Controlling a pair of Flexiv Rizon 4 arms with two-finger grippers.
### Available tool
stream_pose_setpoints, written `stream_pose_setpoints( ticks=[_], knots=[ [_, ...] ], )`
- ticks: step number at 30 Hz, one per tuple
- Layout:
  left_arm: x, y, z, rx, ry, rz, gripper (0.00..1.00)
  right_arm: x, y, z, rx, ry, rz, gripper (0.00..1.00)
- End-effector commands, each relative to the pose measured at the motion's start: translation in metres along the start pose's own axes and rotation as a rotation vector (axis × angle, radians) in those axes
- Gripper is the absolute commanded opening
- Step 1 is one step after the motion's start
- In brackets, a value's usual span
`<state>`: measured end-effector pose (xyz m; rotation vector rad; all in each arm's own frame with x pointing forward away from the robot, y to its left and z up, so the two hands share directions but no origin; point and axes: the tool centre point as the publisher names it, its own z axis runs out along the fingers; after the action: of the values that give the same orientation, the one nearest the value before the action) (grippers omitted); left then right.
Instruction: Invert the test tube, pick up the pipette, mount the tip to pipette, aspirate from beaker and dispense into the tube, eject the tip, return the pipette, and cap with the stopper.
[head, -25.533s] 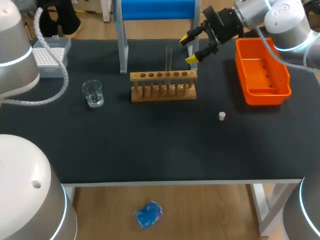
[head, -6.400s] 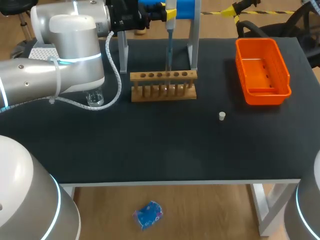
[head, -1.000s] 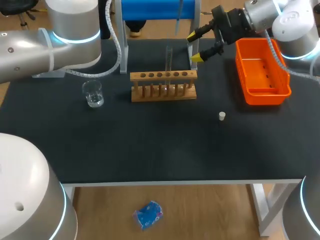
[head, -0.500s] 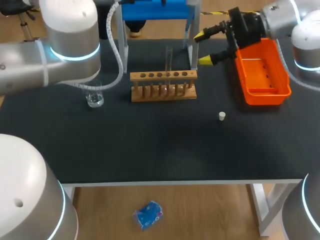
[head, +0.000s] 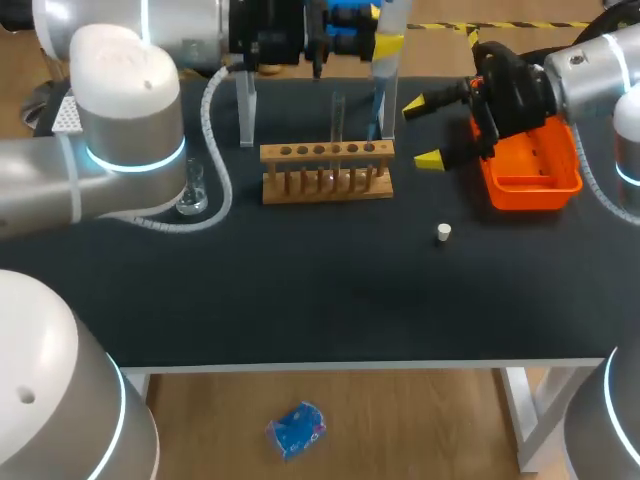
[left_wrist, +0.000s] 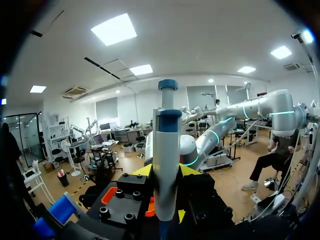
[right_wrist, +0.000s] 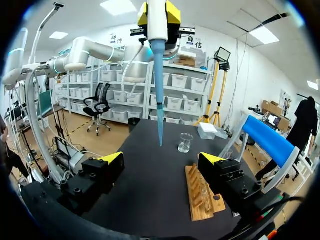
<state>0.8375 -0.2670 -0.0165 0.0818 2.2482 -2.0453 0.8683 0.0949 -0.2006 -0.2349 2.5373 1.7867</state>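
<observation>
My left gripper holds the pipette by its white body, above the blue tip, and its fingers leave the pipette's upper body and the plunger on top uncovered.
My left gripper is at the back of the table, above the right end of the wooden rack, shut on the grey pipette, which stands upright between its yellow fingers. Seen from the right wrist, the pipette carries a long blue tip pointing down. A clear test tube stands in the rack. My right gripper hangs open beside the orange tray, facing the pipette, nothing between its fingers. The white stopper lies on the mat. The beaker sits partly behind my left arm.
The blue pipette stand's legs rise behind the rack. In the right wrist view the beaker and the white tip box lie beyond the rack. The black mat in front of the rack is bare apart from the stopper.
My left arm has swung in, bringing the gripper and pipette into view behind the rack's right end. My right gripper has moved right and toward the front, still open.
</observation>
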Motion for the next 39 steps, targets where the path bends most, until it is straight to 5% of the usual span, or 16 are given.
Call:
stream_pose_setpoints(
  ticks=[1, 17, 39],
  knots=[
    [0.001, 0.000, -0.008, 0.000, 0.003, 0.001, 0.00, 0.007, 0.005, -0.002, 0.012, -0.015, 0.001, 1.00],
    [0.001, 0.000, -0.008, 0.000, 0.003, 0.001, 0.00, 0.007, 0.005, -0.001, 0.006, -0.008, 0.001, 1.00],
    [0.021, 0.075, 0.002, 0.017, 0.079, 0.000, 0.00, 0.034, -0.020, 0.029, -0.151, 0.005, 0.075, 1.00]
  ],
)
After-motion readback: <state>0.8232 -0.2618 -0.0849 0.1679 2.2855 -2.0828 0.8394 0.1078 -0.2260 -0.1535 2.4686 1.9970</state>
